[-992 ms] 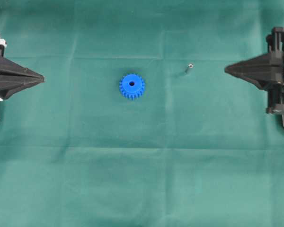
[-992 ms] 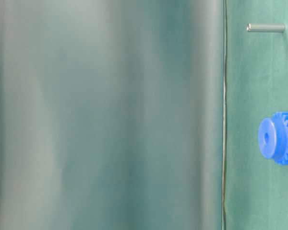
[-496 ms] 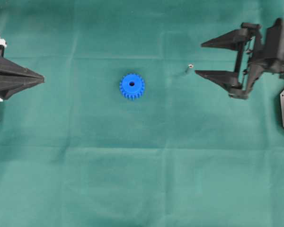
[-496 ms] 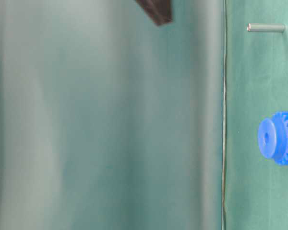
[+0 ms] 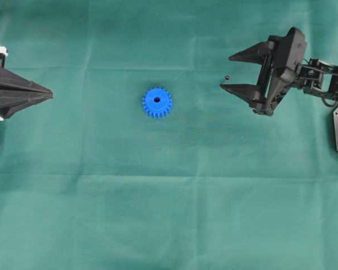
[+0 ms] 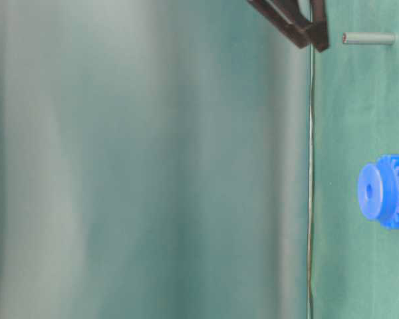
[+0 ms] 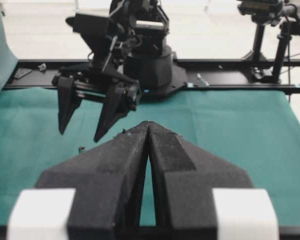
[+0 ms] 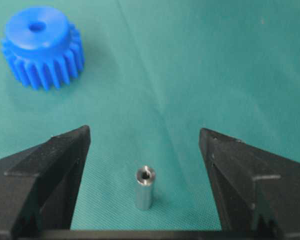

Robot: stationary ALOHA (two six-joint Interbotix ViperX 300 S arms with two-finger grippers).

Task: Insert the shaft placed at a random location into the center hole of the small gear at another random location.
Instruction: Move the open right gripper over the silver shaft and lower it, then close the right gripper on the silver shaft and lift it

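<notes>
My right gripper's fingers hover above the shaft's shiny top [image 5: 227, 78] [image 8: 145, 175], so closing now would miss it. It is too early to close, and the gripper moves lower next.
The shaft [image 8: 144, 188] stands upright on the green cloth, its shiny hollow top facing up; only that top shows from overhead as the shaft [image 5: 226, 77]. My right gripper [image 8: 144, 132] is open and hangs over it, one finger on each side, neither touching. Seen from overhead, the right gripper [image 5: 226, 72] is right of the small gear [image 5: 156, 102], a blue toothed wheel lying flat with its center hole [image 5: 156, 100] facing up. My left gripper [image 5: 49, 94] rests shut and empty at the left edge. The gear [image 8: 42, 47] lies to the left of the shaft and a little nearer the front.
Green cloth [image 5: 169, 197] covers the whole table. The right arm's base and a black rail [image 7: 225, 65] stand along the far side in the left wrist view. The table-level view has the shaft [image 6: 369, 38] and the gear [image 6: 386, 191] near its right edge.
My right gripper has gone from shut to open and has moved left from the table's right edge until its fingers flank the shaft. Left gripper, gear and shaft have not moved.
</notes>
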